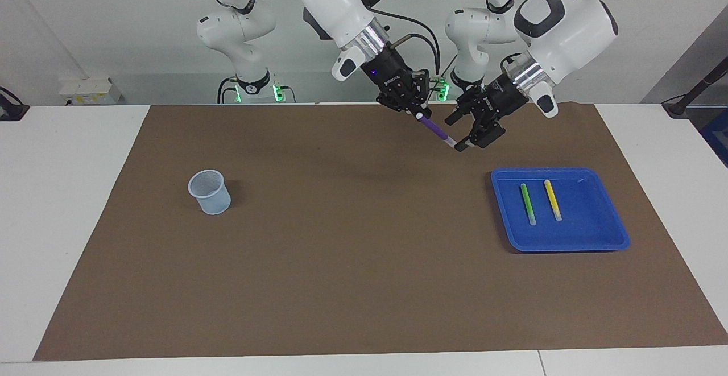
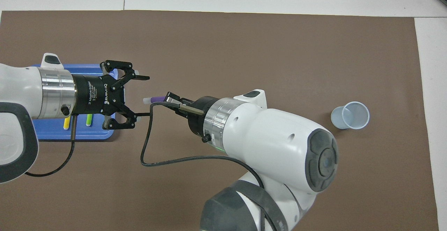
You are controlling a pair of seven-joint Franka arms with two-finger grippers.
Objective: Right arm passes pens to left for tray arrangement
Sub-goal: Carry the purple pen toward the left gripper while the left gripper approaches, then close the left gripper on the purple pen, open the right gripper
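One end of the purple pen is already covered by my right gripper's fingers, so my left gripper needs to reach the pen and grab its loose pale-tipped end (image 2: 155,99).
My right gripper (image 1: 420,115) is shut on one end of the purple pen (image 1: 437,132), which slants down from it above the brown mat. The pen's pale tip points at my left gripper (image 1: 463,134), which is open, and lies just at the mouth of its spread fingers. In the overhead view the purple pen (image 2: 155,99) sticks out of the right gripper (image 2: 171,101) toward the open left gripper (image 2: 140,98). The green pen (image 1: 528,204) and the yellow pen (image 1: 552,199) lie side by side in the blue tray (image 1: 560,247) at the left arm's end.
A pale-blue plastic cup (image 1: 210,192) stands upright on the brown mat (image 1: 364,285) toward the right arm's end. In the overhead view the left arm covers much of the tray (image 2: 52,133). A black cable (image 2: 143,154) loops below the right wrist.
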